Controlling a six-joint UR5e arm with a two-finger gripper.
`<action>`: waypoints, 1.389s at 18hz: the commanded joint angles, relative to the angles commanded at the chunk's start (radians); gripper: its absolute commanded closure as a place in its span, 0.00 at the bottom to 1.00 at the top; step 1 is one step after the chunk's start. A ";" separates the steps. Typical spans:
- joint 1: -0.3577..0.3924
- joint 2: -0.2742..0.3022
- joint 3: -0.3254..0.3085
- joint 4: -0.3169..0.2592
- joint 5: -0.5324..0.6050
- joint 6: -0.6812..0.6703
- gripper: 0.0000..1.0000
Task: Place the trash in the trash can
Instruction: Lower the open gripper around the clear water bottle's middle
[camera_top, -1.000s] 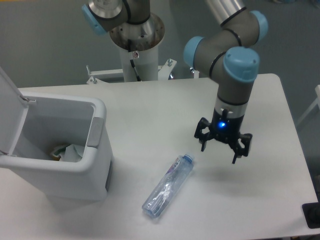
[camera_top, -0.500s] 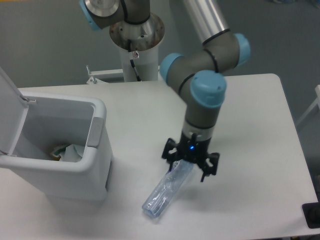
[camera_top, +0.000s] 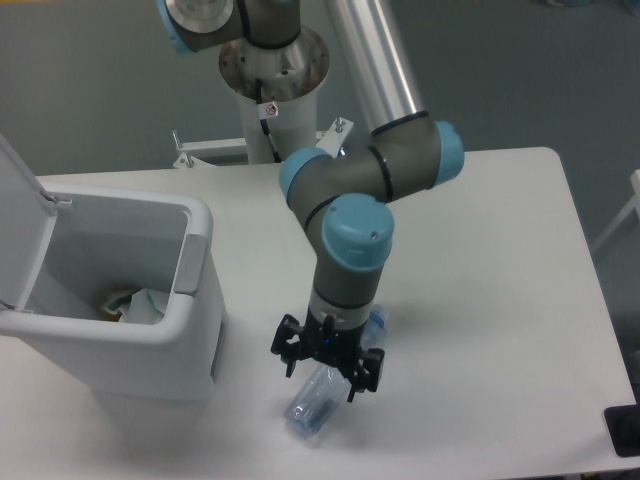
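Note:
My gripper picks up the clear bottle by its middle (camera_top: 338, 374) next, to clear the trash into the white bin (camera_top: 105, 265).
A flattened clear plastic bottle (camera_top: 312, 408) lies on the white table, its bluish cap end (camera_top: 375, 323) poking out to the right of the arm. My gripper (camera_top: 326, 372) hangs open right over the bottle's middle, fingers spread to either side of it, hiding only its middle part. The trash can (camera_top: 190, 262) is the white bin at the left, lid flipped up, with a crumpled whitish wrapper (camera_top: 140, 303) lying inside it.
The arm's base column (camera_top: 272, 90) stands at the table's back edge. A dark object (camera_top: 624, 432) sits at the front right corner. The table's right edge runs close to the frame's right side.
The gripper has swept left and toward the front, from right of the bottle to directly above its middle. The bottle has not moved and the gripper stays open.

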 joint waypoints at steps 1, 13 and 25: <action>-0.009 -0.011 0.006 0.000 0.029 0.002 0.00; -0.060 -0.107 0.083 0.011 0.158 0.002 0.00; -0.084 -0.140 0.097 0.014 0.241 -0.003 0.28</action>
